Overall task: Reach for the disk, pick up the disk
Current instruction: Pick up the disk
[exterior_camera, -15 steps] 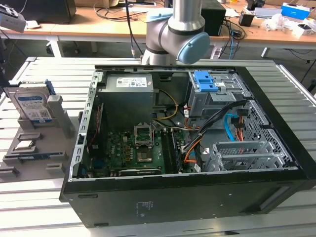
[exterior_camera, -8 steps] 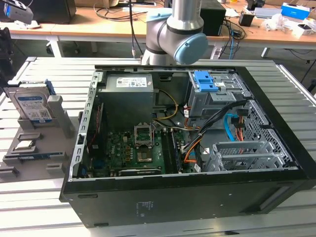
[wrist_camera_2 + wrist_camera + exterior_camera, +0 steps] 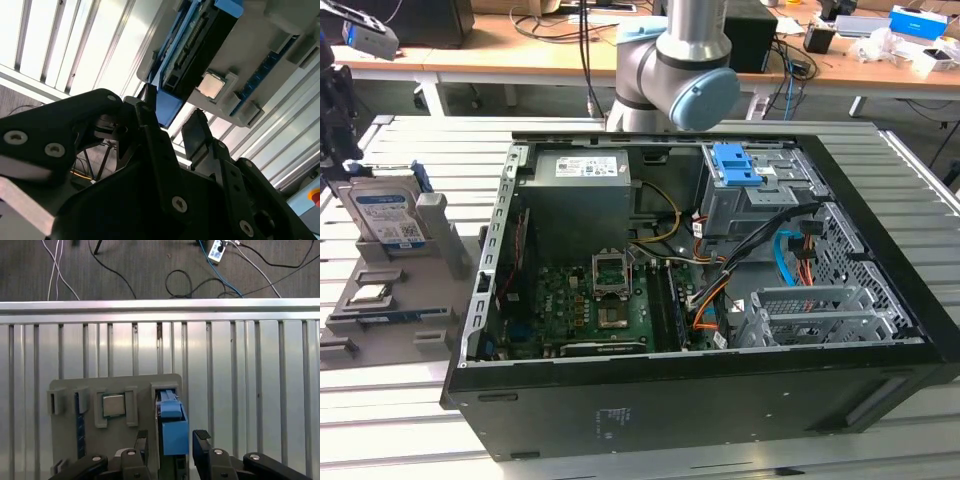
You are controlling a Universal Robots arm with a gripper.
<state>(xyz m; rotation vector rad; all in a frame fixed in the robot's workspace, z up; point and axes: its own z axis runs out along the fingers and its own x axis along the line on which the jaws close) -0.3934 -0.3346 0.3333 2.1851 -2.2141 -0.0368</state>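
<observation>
My gripper's fingers are still above the disk's blue bracket, so closing now would miss the bracket. My gripper lowers first, then closes on the disk.
The disk stands on edge in a grey holder at the exterior view's left, its blue-and-white label facing the camera. In both wrist views I see its blue bracket end-on. My gripper hangs just above it at the picture's left border. It is open, with one black finger on each side of the disk's top edge. A small gap shows between the other finger and the bracket.
A square processor chip sits in the same holder beside the disk. The open black computer case takes up the middle of the slatted metal table, with a blue caddy on its drive cage. The table's edge lies beyond the holder.
</observation>
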